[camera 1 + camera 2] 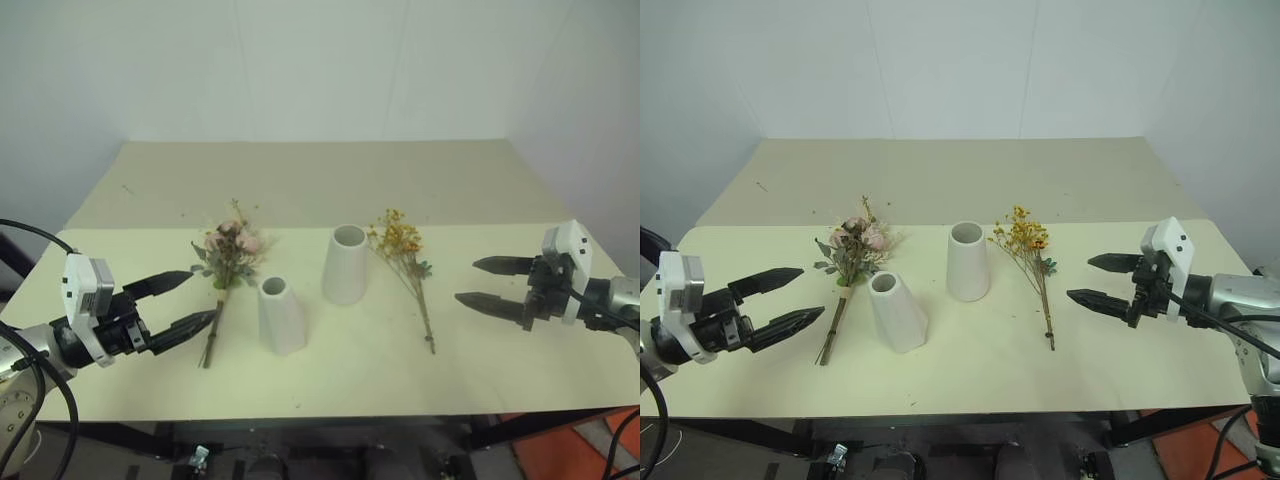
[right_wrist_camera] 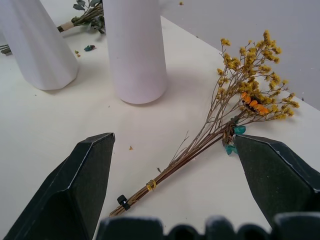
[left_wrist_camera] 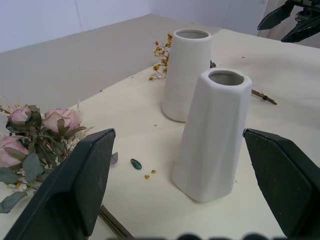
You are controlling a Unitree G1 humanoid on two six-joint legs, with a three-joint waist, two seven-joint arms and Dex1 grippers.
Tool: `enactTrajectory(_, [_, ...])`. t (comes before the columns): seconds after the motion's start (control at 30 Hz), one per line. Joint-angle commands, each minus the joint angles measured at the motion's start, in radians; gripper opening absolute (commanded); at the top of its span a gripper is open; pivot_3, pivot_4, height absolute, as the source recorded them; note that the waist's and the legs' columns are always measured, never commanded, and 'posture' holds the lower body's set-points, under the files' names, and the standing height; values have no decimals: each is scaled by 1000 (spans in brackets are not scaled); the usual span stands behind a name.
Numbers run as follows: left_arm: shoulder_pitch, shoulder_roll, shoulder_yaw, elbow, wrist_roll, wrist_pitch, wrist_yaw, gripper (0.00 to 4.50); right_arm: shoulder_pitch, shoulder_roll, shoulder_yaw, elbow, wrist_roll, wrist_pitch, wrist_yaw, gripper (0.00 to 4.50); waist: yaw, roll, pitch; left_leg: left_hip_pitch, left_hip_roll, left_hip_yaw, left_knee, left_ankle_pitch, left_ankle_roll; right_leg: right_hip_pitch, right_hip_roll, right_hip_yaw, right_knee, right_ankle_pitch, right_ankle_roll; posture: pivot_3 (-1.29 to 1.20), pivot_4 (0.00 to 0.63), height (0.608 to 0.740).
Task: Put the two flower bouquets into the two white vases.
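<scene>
The right gripper grabs the bundled stems of the yellow-orange bouquet (image 1: 404,258) next, to stand the bouquet in a white vase (image 1: 345,270).
Two white vases stand mid-table: the taller vase (image 1: 346,264) behind, the shorter vase (image 1: 280,315) in front of it and to the left. The pink rose bouquet (image 1: 227,262) lies flat left of them, stems toward the front edge. The yellow-orange bouquet (image 1: 404,258) lies flat right of the taller vase. My left gripper (image 1: 189,301) hovers open just left of the rose stems, pointing at the shorter vase (image 3: 215,134). My right gripper (image 1: 482,282) is open, right of the yellow bouquet (image 2: 235,107), holding nothing.
The cream table (image 1: 330,185) reaches back to a grey-beige surface, with a white wall behind it. Small bits of petal and leaf (image 3: 135,164) lie near the shorter vase. Below the front edge a dark frame and an orange patch of floor (image 1: 590,445) show.
</scene>
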Motion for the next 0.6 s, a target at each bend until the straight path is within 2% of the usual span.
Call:
enactTrajectory(0.03, [-2,12,30,-26,-12,-6,4,4478,-23,-3,-14,-10,3,-1,-7,4500,0,0,0,0,0,0,0,0,0,0,0,0,0,0,0,0,150,740])
enactTrajectory(0.6, [-50,18,7,-3,-20,-13,-11,4478,-50,10,12,-30,5,47,-56,4500,0,0,0,0,0,0,0,0,0,0,0,0,0,0,0,0,150,740])
